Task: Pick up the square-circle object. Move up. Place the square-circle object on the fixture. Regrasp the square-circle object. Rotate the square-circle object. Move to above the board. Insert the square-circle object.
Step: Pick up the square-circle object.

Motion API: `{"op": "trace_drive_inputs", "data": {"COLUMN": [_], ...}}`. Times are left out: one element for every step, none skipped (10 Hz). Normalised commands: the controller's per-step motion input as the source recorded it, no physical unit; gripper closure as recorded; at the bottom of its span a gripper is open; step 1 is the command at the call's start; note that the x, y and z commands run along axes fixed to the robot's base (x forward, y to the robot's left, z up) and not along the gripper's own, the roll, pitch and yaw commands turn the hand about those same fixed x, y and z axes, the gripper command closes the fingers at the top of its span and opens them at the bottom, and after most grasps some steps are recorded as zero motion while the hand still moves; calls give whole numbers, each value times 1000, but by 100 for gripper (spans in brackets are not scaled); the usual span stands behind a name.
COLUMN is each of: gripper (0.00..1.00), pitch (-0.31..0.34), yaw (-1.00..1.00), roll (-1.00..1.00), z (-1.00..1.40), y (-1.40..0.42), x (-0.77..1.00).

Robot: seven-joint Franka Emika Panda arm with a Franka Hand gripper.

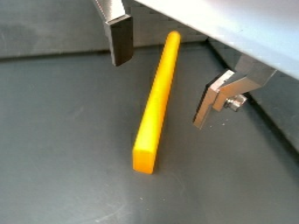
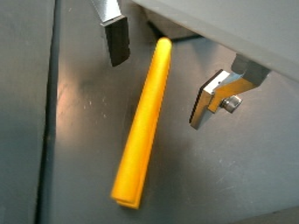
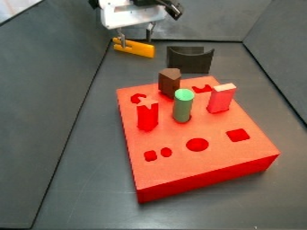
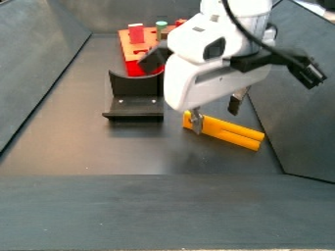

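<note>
The square-circle object should be held by its long body between both ends, so my gripper will grab it there next and can then lift it onto the fixture [image 3: 189, 58].
The square-circle object [image 1: 156, 101] is a slim yellow-orange bar lying flat on the dark floor, seen in both wrist views [image 2: 145, 122]. My gripper [image 1: 163, 83] hangs low over it, open, one finger on each side and neither pad touching it. In a side view the bar [image 4: 228, 132] lies under the gripper [image 4: 210, 120], right of the fixture [image 4: 133, 101]. From the other side the bar [image 3: 133, 48] shows below the gripper [image 3: 132, 34], left of the fixture [image 3: 189, 58]. The red board [image 3: 222, 162] stands nearer, with pegs and shaped holes.
On the board stand a green cylinder [image 3: 184, 105], red pegs [image 3: 222, 97] and a dark brown peg [image 3: 171, 81]. Sloping dark walls close in the floor; one floor edge [image 1: 251, 105] runs close behind the bar.
</note>
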Motion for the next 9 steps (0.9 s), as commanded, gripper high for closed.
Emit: {"op": "trace_drive_inputs", "data": {"gripper": [0, 0, 0, 0, 0, 100, 100, 100, 100], "pitch": [0, 0, -19, -53, 0, 0, 0, 0, 0], "yaw": [311, 294, 226, 0, 0, 0, 0, 0, 0], "roll": [83, 0, -33, -36, 0, 0, 0, 0, 0], "z": [-451, -386, -266, 0, 0, 0, 0, 0, 0], "y": [40, 63, 43, 0, 0, 0, 0, 0, 0], "x": [0, 0, 0, -20, 0, 0, 0, 0, 0]}}
